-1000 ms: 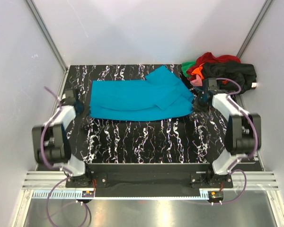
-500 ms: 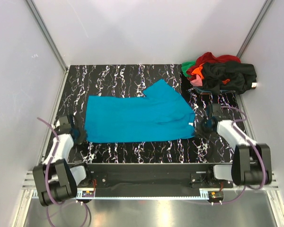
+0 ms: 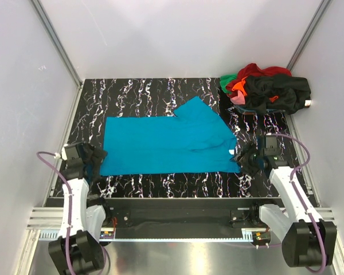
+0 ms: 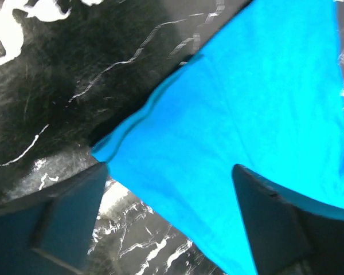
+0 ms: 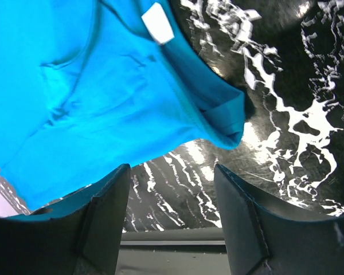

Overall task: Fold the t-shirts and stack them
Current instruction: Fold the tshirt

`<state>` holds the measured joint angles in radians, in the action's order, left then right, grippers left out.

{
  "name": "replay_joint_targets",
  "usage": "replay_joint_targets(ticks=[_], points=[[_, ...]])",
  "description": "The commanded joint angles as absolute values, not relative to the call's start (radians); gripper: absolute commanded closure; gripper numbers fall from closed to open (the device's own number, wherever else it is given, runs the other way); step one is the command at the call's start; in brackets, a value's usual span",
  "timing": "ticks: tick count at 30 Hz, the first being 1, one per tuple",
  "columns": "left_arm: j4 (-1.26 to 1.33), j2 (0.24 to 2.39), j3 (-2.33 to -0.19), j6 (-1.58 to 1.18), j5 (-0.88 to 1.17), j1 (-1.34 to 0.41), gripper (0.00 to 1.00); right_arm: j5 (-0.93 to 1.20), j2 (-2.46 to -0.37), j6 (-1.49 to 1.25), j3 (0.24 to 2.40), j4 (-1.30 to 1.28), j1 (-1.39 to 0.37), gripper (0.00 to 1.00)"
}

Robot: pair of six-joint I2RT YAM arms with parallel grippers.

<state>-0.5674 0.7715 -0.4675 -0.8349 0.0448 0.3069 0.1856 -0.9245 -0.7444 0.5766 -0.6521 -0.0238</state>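
My right gripper grabs the teal-blue t-shirt (image 3: 166, 143) by the tip of its outward-pointing sleeve (image 3: 195, 99) next, to fold the t-shirt toward the near side.
A bright teal-blue t-shirt (image 3: 166, 143) lies spread flat across the middle of the black marbled table (image 3: 149, 94), one sleeve pointing to the back. My left gripper (image 3: 96, 156) stands open at the shirt's near left corner. In the left wrist view the teal-blue cloth (image 4: 246, 114) runs under that gripper (image 4: 171, 172), and nothing is pinched. My right gripper (image 3: 245, 156) is open at the shirt's near right corner. The right wrist view shows the shirt's corner (image 5: 218, 114) and its white neck tag (image 5: 157, 23) just beyond that gripper (image 5: 172, 172), with bare table between the fingers.
A heap of other t-shirts (image 3: 269, 89), black, red, orange, green and pink, sits at the table's back right corner. White walls close in the table on three sides. The table's near edge (image 5: 172, 235) is a short way in front of my right gripper.
Both arms drew the teal-blue shirt toward the near edge, flattening it out. Both grippers, shut on its corners before, have now opened and let go.
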Motion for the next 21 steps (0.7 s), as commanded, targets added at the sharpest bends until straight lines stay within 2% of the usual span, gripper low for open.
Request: replay_joint_targets(ticks=[1,3,6,9,13,21], points=[[-0.566,0.736,-0.596,-0.731,0.115,0.313,0.01,0.190,-0.919,-0.687,0.681,-0.660,-0.020,0.33],[-0.601,0.759,-0.697,-0.654,0.166,0.311,0.01,0.201,-0.951,-0.629,0.728,-0.635,-0.023,0.33],[-0.693,0.773,-0.814,-0.531,0.129,0.310,0.01,0.206,-1.078,-0.560,0.860,-0.595,-0.055,0.31],[-0.784,0.798,-0.908,-0.393,0.107,0.307,0.01,0.169,-1.317,-0.500,1.110,-0.587,-0.142,0.31],[-0.770,0.810,-0.890,-0.385,-0.024,0.232,0.01,0.112,-1.573,-0.436,1.399,-0.606,-0.219,0.28],[-0.761,0.822,-0.876,-0.396,0.003,0.230,0.01,0.066,-2.127,-0.379,1.984,-0.621,-0.258,0.30]])
